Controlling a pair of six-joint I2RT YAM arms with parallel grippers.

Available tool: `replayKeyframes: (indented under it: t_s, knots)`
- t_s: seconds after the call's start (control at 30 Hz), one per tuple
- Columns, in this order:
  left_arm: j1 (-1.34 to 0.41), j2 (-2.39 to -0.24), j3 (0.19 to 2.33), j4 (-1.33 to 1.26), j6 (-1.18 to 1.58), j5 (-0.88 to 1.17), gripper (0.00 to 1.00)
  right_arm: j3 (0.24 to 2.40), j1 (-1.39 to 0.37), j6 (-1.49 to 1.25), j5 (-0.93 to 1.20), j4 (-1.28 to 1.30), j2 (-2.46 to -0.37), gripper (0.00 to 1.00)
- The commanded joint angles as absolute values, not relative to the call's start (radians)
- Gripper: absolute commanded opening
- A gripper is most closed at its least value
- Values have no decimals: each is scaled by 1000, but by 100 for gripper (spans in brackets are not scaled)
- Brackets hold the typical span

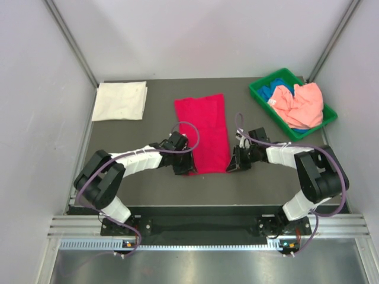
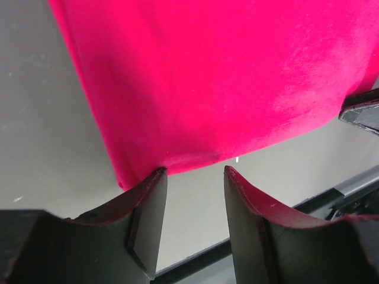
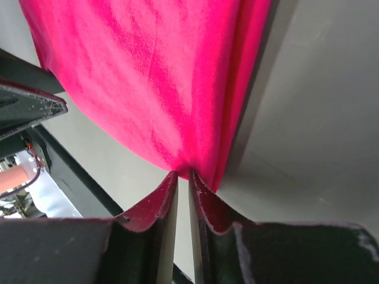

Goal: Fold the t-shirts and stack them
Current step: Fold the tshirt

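My right gripper's corner is opposite the near hem corner of the crimson-red t-shirt. My left gripper should grab the shirt at that hem corner next, to fold it evenly.
The crimson-red t-shirt lies as a long folded strip in the middle of the table. My left gripper is at its near left corner. In the left wrist view this gripper is open, one fingertip touching the red hem, and only table shows in the gap. My right gripper is at the near right corner. In the right wrist view its jaws are pinched on the red cloth's edge, whose folds gather toward the tips. A white t-shirt lies folded square at the back left.
A green bin at the back right holds a salmon-pink t-shirt over a blue one. Grey walls enclose the table on three sides. A black rail runs along the near edge by the arm bases.
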State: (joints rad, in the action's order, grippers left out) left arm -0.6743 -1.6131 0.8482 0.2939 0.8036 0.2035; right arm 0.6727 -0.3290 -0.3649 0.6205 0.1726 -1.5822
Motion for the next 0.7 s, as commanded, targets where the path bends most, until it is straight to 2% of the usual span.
replayKeyframes:
  t_s: [0.0, 0.17, 0.27, 0.3, 0.5, 0.57, 0.67]
  knots:
    - [-675, -1603, 786, 334, 824, 68, 49, 673, -333, -350, 494, 162, -1617, 14]
    - [-673, -1504, 828, 452, 802, 55, 50, 684, -331, -367, 420, 247, -1456, 16]
    - [-670, -1408, 864, 511, 781, 74, 55, 692, -331, -449, 339, 319, -1338, 25]
    - [-664, -1393, 858, 511, 781, 92, 56, 689, -333, -524, 313, 351, -1316, 32]
    - [-592, -1381, 766, 388, 818, 251, 60, 568, -345, -782, 261, 264, -1213, 42]
    - [-531, -1402, 717, 269, 868, 313, 64, 525, -350, -814, 296, 217, -1215, 43]
    - [-468, -1427, 646, 189, 919, 397, 63, 493, -351, -883, 295, 179, -1224, 43]
